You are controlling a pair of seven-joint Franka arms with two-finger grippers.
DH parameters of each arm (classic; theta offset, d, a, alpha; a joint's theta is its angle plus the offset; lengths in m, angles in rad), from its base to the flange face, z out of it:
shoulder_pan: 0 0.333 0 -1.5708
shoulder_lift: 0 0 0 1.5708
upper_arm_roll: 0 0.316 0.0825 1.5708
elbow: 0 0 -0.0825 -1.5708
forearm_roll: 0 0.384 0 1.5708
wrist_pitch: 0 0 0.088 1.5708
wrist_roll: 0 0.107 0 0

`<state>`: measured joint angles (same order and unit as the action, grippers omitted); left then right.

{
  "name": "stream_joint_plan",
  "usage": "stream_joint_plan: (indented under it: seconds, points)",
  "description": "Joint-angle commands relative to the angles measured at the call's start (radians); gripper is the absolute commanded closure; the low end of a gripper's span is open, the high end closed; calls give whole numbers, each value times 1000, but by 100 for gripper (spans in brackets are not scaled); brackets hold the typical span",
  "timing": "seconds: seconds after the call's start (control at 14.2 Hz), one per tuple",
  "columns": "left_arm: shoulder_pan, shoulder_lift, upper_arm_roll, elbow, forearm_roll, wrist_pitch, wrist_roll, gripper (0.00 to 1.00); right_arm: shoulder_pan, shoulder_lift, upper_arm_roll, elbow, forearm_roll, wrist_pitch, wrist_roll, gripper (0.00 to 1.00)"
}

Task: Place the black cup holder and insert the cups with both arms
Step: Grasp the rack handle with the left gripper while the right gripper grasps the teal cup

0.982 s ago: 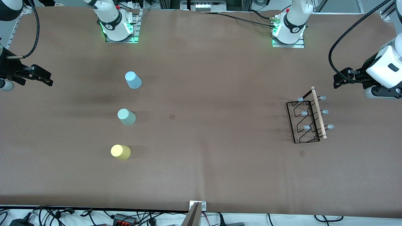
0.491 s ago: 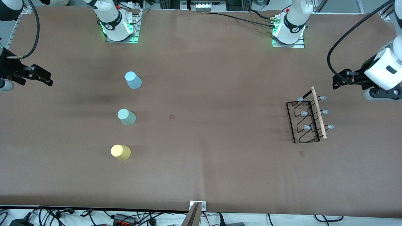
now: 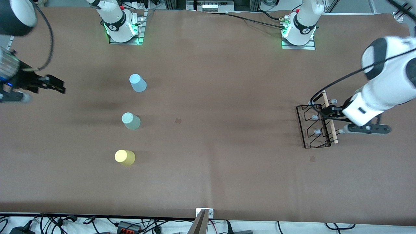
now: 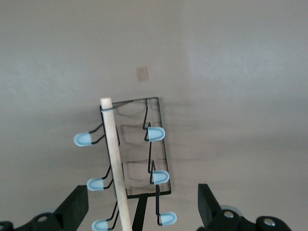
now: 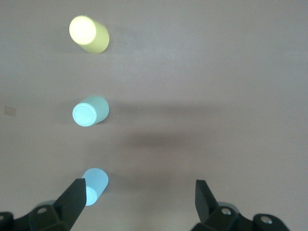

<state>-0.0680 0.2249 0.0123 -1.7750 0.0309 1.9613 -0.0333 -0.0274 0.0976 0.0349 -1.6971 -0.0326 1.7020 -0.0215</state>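
My left gripper picks up the black cup holder by its wooden rod (image 3: 332, 127) (image 4: 114, 154) next, since blue-tipped wire pegs stick out on both sides.
The black cup holder (image 3: 334, 135) stands on the brown table toward the left arm's end; in the left wrist view its wooden rod (image 4: 114, 154) and pale blue-tipped pegs show. My left gripper (image 3: 326, 111) hangs open over the holder, its fingers (image 4: 74, 208) spread wide on either side of the rod, touching nothing. The light blue cup (image 3: 137, 82), pale green cup (image 3: 130, 120) and yellow cup (image 3: 124, 157) stand upside down in a row toward the right arm's end. My right gripper (image 3: 53, 85) is open and empty above the table's end, beside the blue cup (image 5: 95, 185).
Two small dark square marks lie on the cloth, one mid-table (image 3: 178, 120) and one near the holder (image 3: 312, 158). The arm bases (image 3: 123, 29) stand along the table's back edge. Cables run along the front edge (image 3: 130, 224).
My left arm has swung down from the table's end to over the cup holder. My right gripper has shifted slightly toward the cups. Cups and holder have not moved.
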Motion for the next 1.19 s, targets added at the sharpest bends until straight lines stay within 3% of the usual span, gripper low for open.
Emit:
stream_joint_plan:
  seconds: [0.0, 0.35, 0.7, 0.91, 1.12]
  points:
    - [25, -62, -3, -140, 15, 98, 24, 2, 58, 100, -3, 13, 14, 37, -3, 0]
    - [40, -90, -3, -288, 17, 237, 30, 6, 150, 243, -3, 30, 31, 145, 139, 0]
    - [62, -93, -3, -334, 17, 249, 32, 26, 179, 323, -3, 5, 31, 221, 192, 0]
    - [66, -91, -3, -343, 17, 251, 32, 34, 172, 385, -3, -1, 52, 278, 216, 0]
    - [66, -90, -3, -343, 17, 251, 32, 55, 173, 419, -3, -27, 129, 321, 230, 0]
